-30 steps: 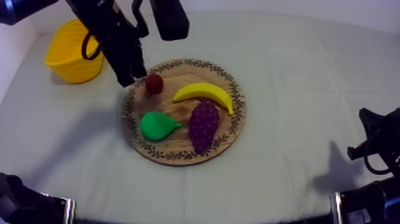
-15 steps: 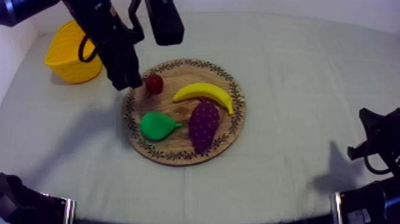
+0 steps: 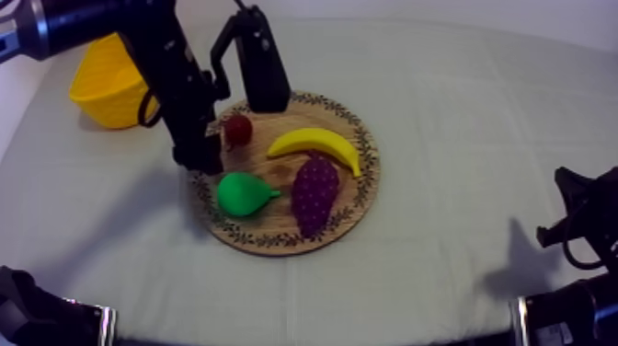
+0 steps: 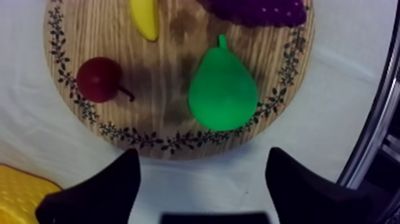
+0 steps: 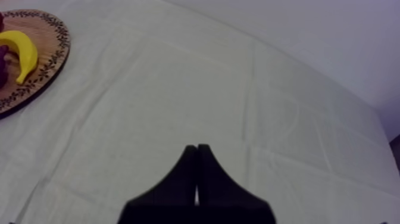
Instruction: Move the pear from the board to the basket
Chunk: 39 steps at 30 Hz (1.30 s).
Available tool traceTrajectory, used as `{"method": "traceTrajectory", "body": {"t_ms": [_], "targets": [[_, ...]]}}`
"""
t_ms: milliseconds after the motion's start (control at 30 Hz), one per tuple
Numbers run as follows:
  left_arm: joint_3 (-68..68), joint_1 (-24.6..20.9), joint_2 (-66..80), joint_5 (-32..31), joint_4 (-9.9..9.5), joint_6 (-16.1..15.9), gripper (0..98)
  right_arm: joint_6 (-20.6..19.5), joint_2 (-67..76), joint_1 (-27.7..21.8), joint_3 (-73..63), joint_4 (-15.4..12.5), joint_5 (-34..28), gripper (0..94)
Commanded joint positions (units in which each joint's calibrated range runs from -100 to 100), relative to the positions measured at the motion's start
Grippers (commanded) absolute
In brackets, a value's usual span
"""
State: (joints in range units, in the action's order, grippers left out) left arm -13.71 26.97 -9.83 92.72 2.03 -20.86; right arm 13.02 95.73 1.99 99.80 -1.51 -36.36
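My left gripper should next grip the pear across its wide round end (image 3: 239, 195), where its sides face each other, because the pear tapers toward its stem (image 3: 268, 194).
The green pear (image 3: 241, 194) lies on the round wooden board (image 3: 363, 198), in its front left part, stem pointing right. My left gripper (image 3: 198, 158) hangs over the board's left rim, just behind the pear and beside the small red fruit (image 3: 238, 129). In the left wrist view its black fingers (image 4: 122, 179) stand wide apart and open (image 4: 202, 158), nothing between them, with the pear (image 4: 223, 89) a short way ahead on the board (image 4: 161, 89). The yellow basket (image 3: 106, 87) stands at the far left. My right gripper (image 5: 197, 149) is shut, low at the table's right (image 3: 579, 221).
A banana (image 3: 314, 144) and a bunch of purple grapes (image 3: 314, 191) lie on the board right of the pear. The red fruit (image 4: 98, 78) sits near the rim beside the basket's side (image 4: 18, 193). Bare cloth spreads between board and right arm.
My left arm has come down and forward along the board's left rim toward the pear, and its fingers have spread wider. The fruit and the right arm have not moved.
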Motion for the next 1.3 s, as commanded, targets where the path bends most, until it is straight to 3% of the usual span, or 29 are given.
{"method": "traceTrajectory", "body": {"t_ms": [0,133,333,1000,1267], "targets": [[-1.1,0.1,-0.6,-0.7,0.08,0.0,85.8,0.0,0.0,0.0,0.0,0.0,0.0,0.4],[-2.7,0.5,-2.1,-2.2,0.10,0.0,93.4,0.0,0.0,0.0,0.0,0.0,0.0,0.4],[-3.3,1.3,-4.9,-4.1,0.17,-0.1,96.0,0.0,0.0,0.1,0.0,0.0,0.0,0.4],[-2.0,1.0,-17.7,-7.4,1.45,-0.3,96.1,0.0,0.0,0.1,0.0,0.0,0.0,0.4],[-1.4,1.0,-18.9,-7.5,1.42,0.5,90.0,0.0,0.0,0.2,0.0,0.0,0.0,0.4]]}}
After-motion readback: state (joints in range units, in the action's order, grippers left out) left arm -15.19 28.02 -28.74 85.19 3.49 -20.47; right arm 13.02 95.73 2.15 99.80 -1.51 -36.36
